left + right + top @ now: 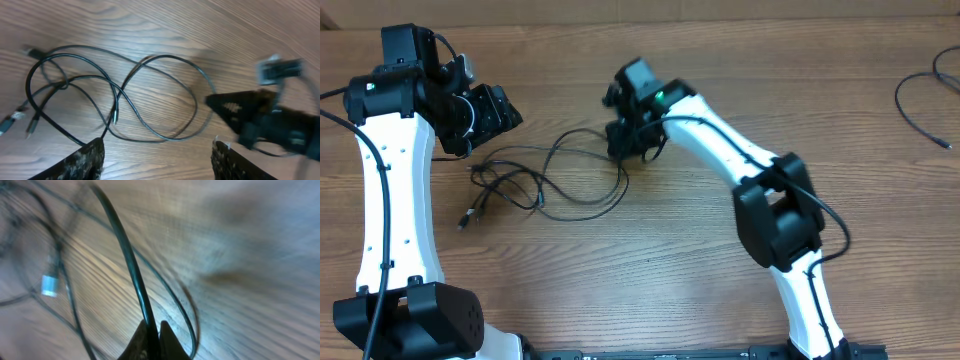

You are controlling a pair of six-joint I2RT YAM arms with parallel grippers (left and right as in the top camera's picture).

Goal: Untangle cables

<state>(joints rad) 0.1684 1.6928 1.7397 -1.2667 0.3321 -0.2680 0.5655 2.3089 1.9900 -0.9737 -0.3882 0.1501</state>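
Note:
My left gripper grabs another cable by its loop (476, 176) (30, 83) next, away from my right gripper's hold, to pull the cables apart.
Several thin black cables (508, 171) lie in loose, crossing loops on the wooden table, left of centre. The left wrist view shows the same cables (65, 83) overlapping, with small plug tips (10, 120) at the left. My right gripper (632, 150) is down at the right end of the loops. In the right wrist view the right gripper (153, 336) is shut on one black cable (126, 251), which rises from between its fingers. My left gripper (500, 112) hovers above the tangle's upper left. Its fingers (85, 161) stand wide apart with nothing between them.
A separate thin black cable (918, 112) lies at the far right of the table. A silver plug (50, 285) lies blurred on the wood left of the held cable. The right arm (775, 205) crosses the table's right half.

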